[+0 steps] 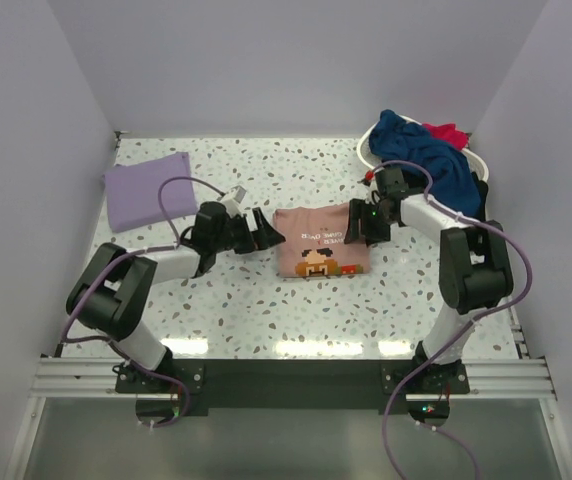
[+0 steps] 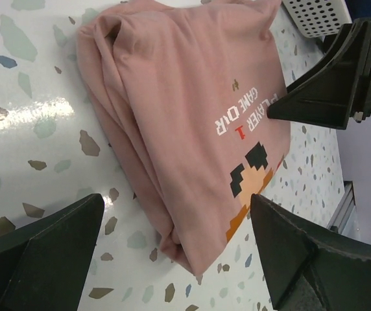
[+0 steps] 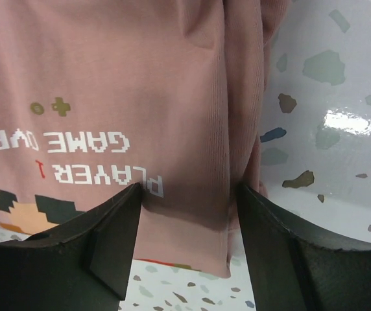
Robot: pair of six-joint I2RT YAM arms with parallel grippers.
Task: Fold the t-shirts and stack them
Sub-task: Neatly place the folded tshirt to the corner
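Note:
The left gripper grabs the dusty-pink t-shirt (image 1: 320, 241) by its folded edge nearest the lavender t-shirt next, to stack the dusty-pink t-shirt there folded.
A dusty-pink t-shirt (image 1: 320, 241) with a pixel cartoon and "GAME OVER" print lies folded at the table's middle. My left gripper (image 1: 268, 233) is open just off its left edge; in the left wrist view (image 2: 176, 206) the shirt's folded corner (image 2: 179, 129) lies between the spread fingers. My right gripper (image 1: 353, 228) is open and low over the shirt's right edge; in the right wrist view (image 3: 189, 191) its fingers straddle the folded cloth (image 3: 107, 84). A plain lavender t-shirt (image 1: 147, 188) lies folded at the back left. Navy (image 1: 428, 150) and red (image 1: 447, 131) shirts are heaped in the basket.
The white laundry basket (image 1: 368, 147) with small holes stands at the back right, close behind my right arm; part of it shows in the left wrist view (image 2: 315, 16). White walls close in the speckled table (image 1: 266, 310) on three sides. Cables loop over both arms.

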